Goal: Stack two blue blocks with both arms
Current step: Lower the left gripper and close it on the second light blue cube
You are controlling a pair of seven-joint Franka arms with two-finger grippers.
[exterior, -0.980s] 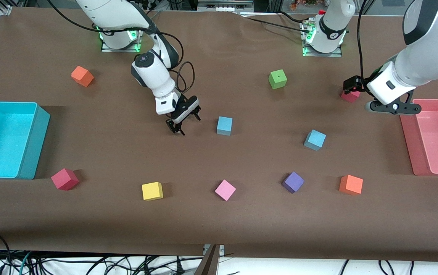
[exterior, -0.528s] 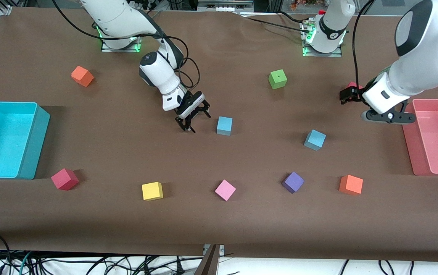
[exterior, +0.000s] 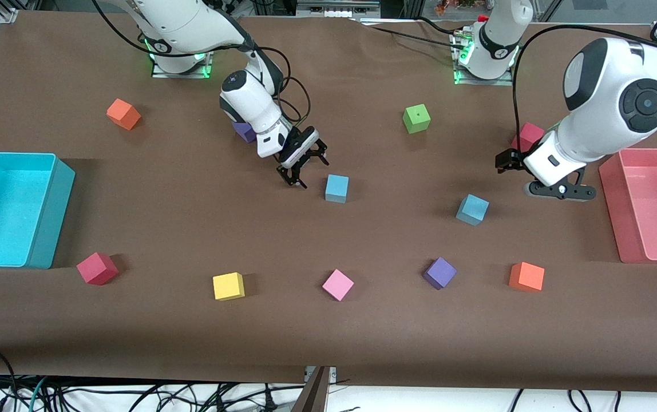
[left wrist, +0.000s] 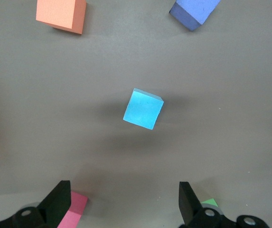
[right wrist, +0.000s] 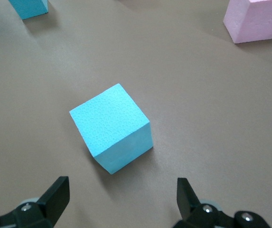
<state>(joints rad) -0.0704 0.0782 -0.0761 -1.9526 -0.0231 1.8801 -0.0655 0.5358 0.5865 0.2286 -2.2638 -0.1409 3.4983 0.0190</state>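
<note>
I need to stack the two blue blocks, so next I should use my left gripper to grab the blue block nearer the green block (left wrist: 143,108) by its opposite sides.
Two sky-blue cubes lie apart on the brown table. One blue cube (exterior: 337,188) is mid-table, the other blue cube (exterior: 472,209) lies toward the left arm's end. My right gripper (exterior: 303,164) is open and empty, low beside the first cube on the right arm's side. The right wrist view shows this cube (right wrist: 112,133) just ahead of the open right gripper (right wrist: 121,199), and the second cube (right wrist: 29,8) farther off. My left gripper (exterior: 560,191) is open and empty, above the table near the second cube, which shows in the left wrist view (left wrist: 143,109) ahead of the left gripper (left wrist: 124,204).
A cyan bin (exterior: 48,217) stands at the right arm's end and a pink bin (exterior: 612,206) at the left arm's end. Other cubes lie scattered: orange (exterior: 123,113), green (exterior: 416,118), red (exterior: 527,136), purple (exterior: 439,272), orange (exterior: 526,276), pink (exterior: 337,284), yellow (exterior: 228,286), red (exterior: 97,268).
My right gripper has moved toward the mid-table blue cube. My left gripper has moved from beside the pink bin toward the second blue cube. The cubes have not moved.
</note>
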